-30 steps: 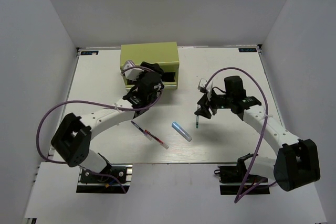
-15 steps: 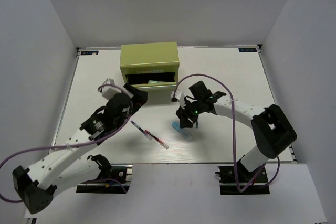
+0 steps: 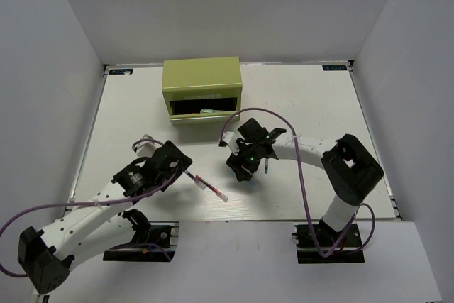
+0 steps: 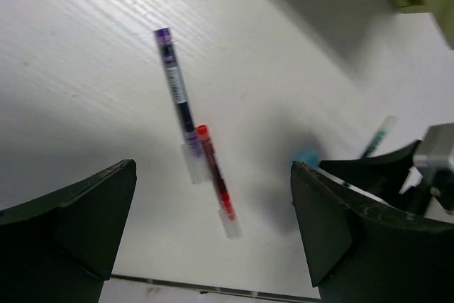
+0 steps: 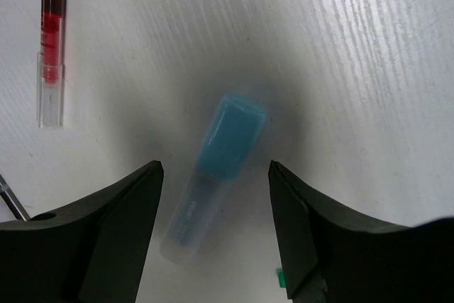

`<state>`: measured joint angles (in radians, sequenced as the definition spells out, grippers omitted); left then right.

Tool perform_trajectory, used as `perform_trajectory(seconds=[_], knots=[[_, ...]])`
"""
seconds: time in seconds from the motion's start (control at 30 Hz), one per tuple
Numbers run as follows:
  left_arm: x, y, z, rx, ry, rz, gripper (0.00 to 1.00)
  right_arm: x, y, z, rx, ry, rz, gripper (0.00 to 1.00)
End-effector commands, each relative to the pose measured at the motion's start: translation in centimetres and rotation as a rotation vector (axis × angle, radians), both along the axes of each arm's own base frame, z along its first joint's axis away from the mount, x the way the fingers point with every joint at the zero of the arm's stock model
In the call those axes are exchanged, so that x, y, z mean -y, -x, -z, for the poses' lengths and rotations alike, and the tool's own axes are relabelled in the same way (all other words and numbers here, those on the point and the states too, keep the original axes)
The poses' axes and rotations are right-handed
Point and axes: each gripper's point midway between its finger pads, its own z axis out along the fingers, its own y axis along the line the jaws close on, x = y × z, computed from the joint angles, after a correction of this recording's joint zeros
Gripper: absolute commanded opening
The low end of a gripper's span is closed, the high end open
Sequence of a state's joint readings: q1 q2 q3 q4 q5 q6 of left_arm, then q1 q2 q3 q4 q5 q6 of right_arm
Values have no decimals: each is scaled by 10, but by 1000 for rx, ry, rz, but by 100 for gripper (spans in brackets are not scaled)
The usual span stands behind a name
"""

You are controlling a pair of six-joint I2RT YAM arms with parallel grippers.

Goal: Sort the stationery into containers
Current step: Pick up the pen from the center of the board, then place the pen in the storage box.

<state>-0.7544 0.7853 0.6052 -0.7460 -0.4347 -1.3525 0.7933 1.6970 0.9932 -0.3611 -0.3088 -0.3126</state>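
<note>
The robot's right gripper should close on the blue-capped highlighter now, because the edge of the highlighter's cap is between its fingers. Closing now would hold the highlighter.
The blue-capped highlighter (image 5: 218,169) lies flat on the table between the fingers of my open right gripper (image 5: 215,175), and neither finger touches it. My right gripper (image 3: 240,167) covers it in the top view. A dark pen (image 4: 176,91) and a red-white pen (image 4: 215,174) lie end to end below my left gripper (image 4: 213,172), which hangs wide open above them and holds nothing. The thin dark green pen (image 3: 264,167) rests just right of the right gripper. The olive-green chest (image 3: 202,79) stands at the back with one drawer (image 3: 186,108) pulled out. A pale item (image 3: 210,111) lies in the drawer.
Purple cables loop off both arms over the white table (image 3: 312,104). The grey enclosure walls close in the left, right and back sides. The red-white pen (image 5: 51,54) also shows at the upper left of the right wrist view.
My left arm has drawn back from the chest to above the two pens, its jaws opening wide. My right arm has swung left from the green pen to straddle the blue highlighter.
</note>
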Motion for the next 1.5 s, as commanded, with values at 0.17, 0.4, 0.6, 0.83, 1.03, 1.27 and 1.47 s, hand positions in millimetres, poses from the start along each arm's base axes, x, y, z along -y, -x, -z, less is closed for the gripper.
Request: perform_trajectory(seconds=[0.17, 0.4, 0.6, 0.83, 1.03, 1.27, 1.47], knots=[[-20, 12, 11, -145, -119, -83, 100, -1, -5, 13, 97, 101, 64, 56], [-20, 16, 23, -204, -131, -120, 100, 12, 3, 10, 102, 121, 11, 18], [-10, 17, 32, -248, -110, -109, 100, -4, -19, -58, 319, -26, -175, 14], [7, 14, 45, -246, -7, -112, 100, -67, -74, -205, 718, -324, -353, 11], [5, 14, 43, -238, -12, -117, 100, -109, -113, -236, 793, -385, -384, 13], [2, 19, 47, -251, -8, -121, 100, -142, -157, -231, 910, -402, -388, 13], [1, 20, 47, -239, 11, -126, 100, -150, -180, -207, 904, -367, -376, 18]])
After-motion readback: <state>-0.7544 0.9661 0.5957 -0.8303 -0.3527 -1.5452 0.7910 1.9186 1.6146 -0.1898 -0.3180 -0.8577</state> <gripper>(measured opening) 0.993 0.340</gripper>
